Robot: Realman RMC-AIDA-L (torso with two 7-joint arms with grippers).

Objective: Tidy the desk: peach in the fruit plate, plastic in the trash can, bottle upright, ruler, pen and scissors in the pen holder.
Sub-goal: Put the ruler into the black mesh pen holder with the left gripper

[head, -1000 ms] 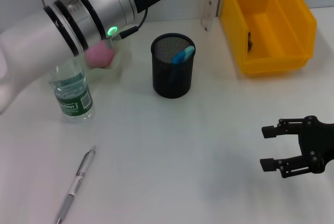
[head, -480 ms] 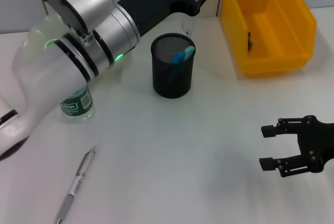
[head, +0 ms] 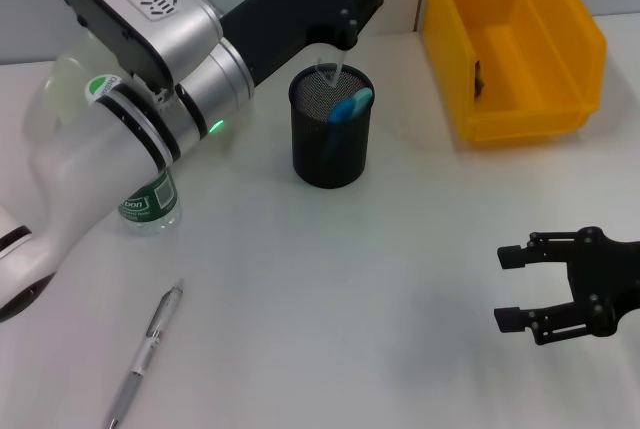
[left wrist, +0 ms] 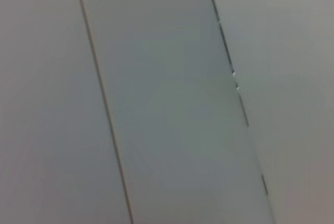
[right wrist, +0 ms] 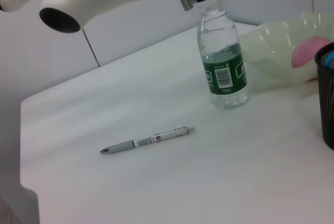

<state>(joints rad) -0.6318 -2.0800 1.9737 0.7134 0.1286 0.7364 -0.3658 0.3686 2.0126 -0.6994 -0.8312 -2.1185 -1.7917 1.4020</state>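
Observation:
The clear ruler's lower end only just reaches the pen holder's opening [head: 322, 101], so my left gripper should move about 3 cm back toward my base and lower the ruler about 1 cm farther in before it lets go.
My left arm reaches across the back of the table, and my left gripper [head: 352, 11] hangs above the black mesh pen holder [head: 331, 139], shut on the clear ruler [head: 332, 69]. The ruler's lower end dips into the holder's mouth, beside the blue scissors handles [head: 350, 106]. The arm partly hides the bottle [head: 150, 199], which stands upright. The pen [head: 145, 354] lies on the table at the front left. In the right wrist view the pink peach [right wrist: 305, 51] sits in the pale fruit plate [right wrist: 276, 38], next to the bottle [right wrist: 222, 62], with the pen [right wrist: 146, 140] nearer. My right gripper [head: 515, 287] hovers open at the front right.
The yellow trash can [head: 510, 39] stands at the back right with a small dark item [head: 478, 77] inside. The left wrist view shows only grey wall panels. My left arm spans the back left of the table.
My left arm has swung the ruler from beside the yellow bin to over the pen holder, and its lower end is now in the holder's mouth. The right gripper has stayed put.

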